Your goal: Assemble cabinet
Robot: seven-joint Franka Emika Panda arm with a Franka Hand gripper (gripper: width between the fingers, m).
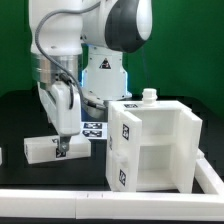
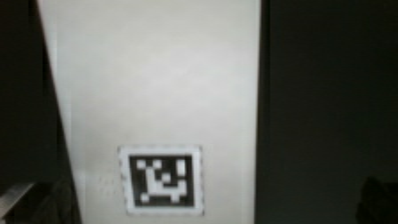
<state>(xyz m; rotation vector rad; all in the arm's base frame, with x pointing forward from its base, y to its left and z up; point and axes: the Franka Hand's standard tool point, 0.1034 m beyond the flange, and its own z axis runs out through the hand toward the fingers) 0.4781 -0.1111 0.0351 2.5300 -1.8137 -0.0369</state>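
Note:
The robot's gripper will next grab the smaller white block by its long sides near the middle (image 1: 63, 147) (image 2: 164, 180), so that the block can top the cabinet shell.
The cabinet's open compartmented shell (image 1: 155, 145) stands at the exterior view's right, with tags on its near face and a small white knob (image 1: 148, 95) on top. A smaller white block (image 1: 50, 150) with a tag lies on the dark table at the exterior view's left. My gripper (image 1: 62, 143) hangs straight down over that block, fingertips at its top. In the wrist view the block (image 2: 151, 90) fills the middle, its tag (image 2: 164, 180) near my gripper (image 2: 199, 206). The dark fingertips (image 2: 18, 200) show far apart at either side of the block, so the jaws stand open.
The marker board (image 1: 93, 128) lies flat behind the block, near the robot base (image 1: 105, 75). A white rail (image 1: 60, 205) runs along the table's front edge. Another white piece (image 1: 2, 155) shows at the far left edge.

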